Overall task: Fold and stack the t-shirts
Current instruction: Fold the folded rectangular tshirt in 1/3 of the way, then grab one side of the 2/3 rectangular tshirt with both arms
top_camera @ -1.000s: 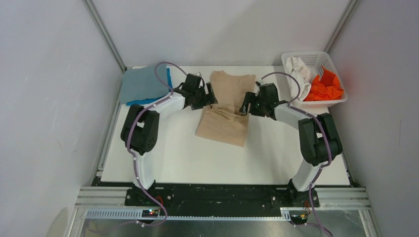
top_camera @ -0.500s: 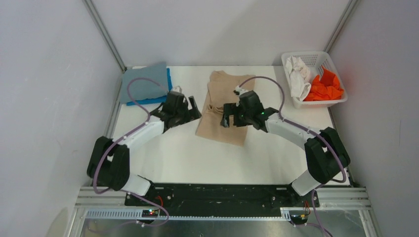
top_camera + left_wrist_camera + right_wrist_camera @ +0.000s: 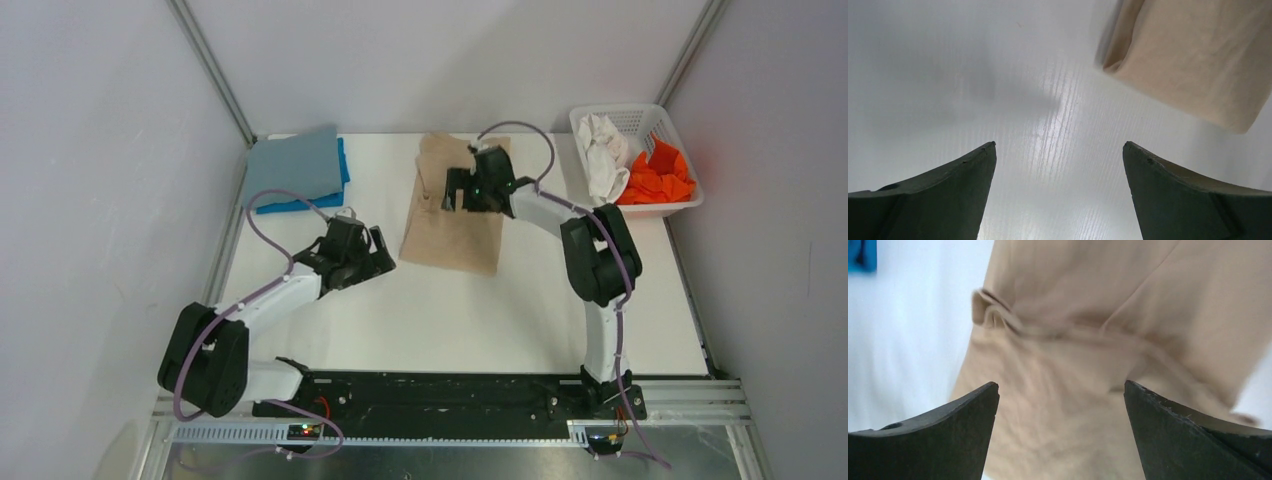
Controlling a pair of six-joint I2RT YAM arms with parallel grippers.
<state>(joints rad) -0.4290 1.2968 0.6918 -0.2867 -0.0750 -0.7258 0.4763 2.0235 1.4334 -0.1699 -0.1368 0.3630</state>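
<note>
Next, my left gripper picks up the tan t-shirt [image 3: 452,228] by its near corner to fold its near edge over its far half.
The tan t-shirt [image 3: 452,228] lies folded into a rough rectangle in the middle of the table, and no gripper holds it. Over its far half hovers my right gripper [image 3: 455,192], open; in the right wrist view [image 3: 1061,384] tan cloth [image 3: 1088,340] with a crumpled fold fills the space below the fingers. My left gripper [image 3: 380,255] is open over bare table just left of the shirt, whose near corner [image 3: 1193,60] shows ahead of the left gripper [image 3: 1059,145]. A grey-blue t-shirt [image 3: 293,163] lies folded on a bright blue one [image 3: 300,206] at the back left.
A white lattice basket [image 3: 640,112] stands at the back right corner and holds a crumpled white t-shirt [image 3: 603,150] and an orange t-shirt [image 3: 655,178]. Grey walls close the table on three sides.
Both grippers opened and let go of the tan shirt, which now lies flatter. The left arm pulled back toward the near left. The right gripper swung over the shirt's far part.
</note>
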